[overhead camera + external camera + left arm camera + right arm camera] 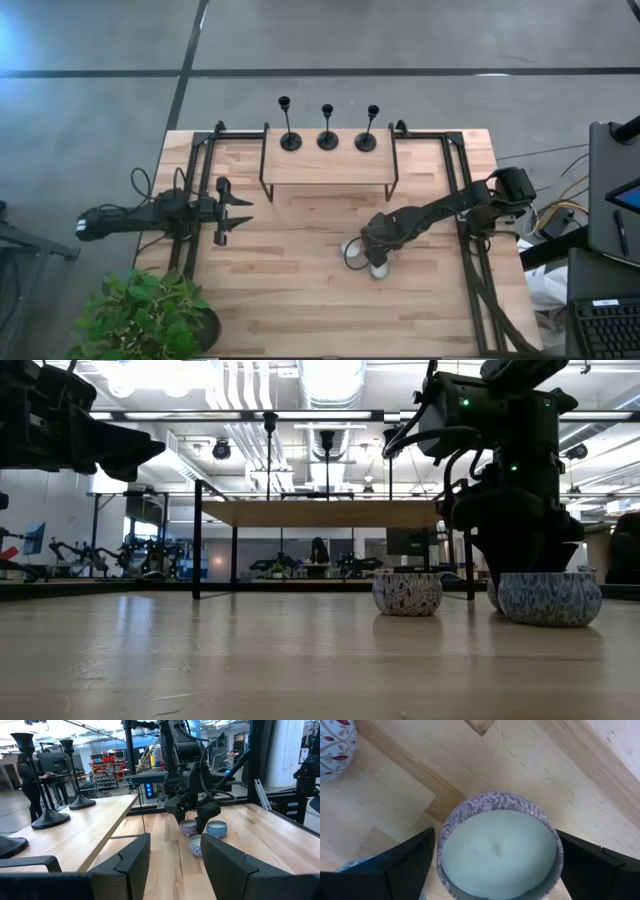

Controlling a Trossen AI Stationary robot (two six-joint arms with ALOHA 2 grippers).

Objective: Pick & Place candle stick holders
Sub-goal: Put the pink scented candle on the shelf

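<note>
The patterned candle needs to go on the shelf. My right gripper should next take hold of it by its side [452, 821].
Three black candle stick holders [290, 140] [327, 140] [366, 140] stand upright on their round bases on a raised wooden shelf [325, 172] at the table's far side. All three also show in the left wrist view [47, 817] [80, 802]. My right gripper [377, 256] is open near the table's middle, pointing down. Its fingers stand on either side of a small patterned bowl of pale wax [497, 850] that sits on the table. My left gripper [238, 212] is open and empty at the table's left. My right gripper's fingers [410, 862] stand close against opposite sides of the bowl's wall [445, 827], coming from above. I cannot tell whether they touch it. The bowl sits upright on the table.
Two more patterned bowls [352, 250] [381, 271] sit right beside my right gripper. They also show in the low view [407, 592] [549, 598]. A potted plant [140, 315] stands at the near left corner. Black frame rails [470, 250] run along the table's sides.
</note>
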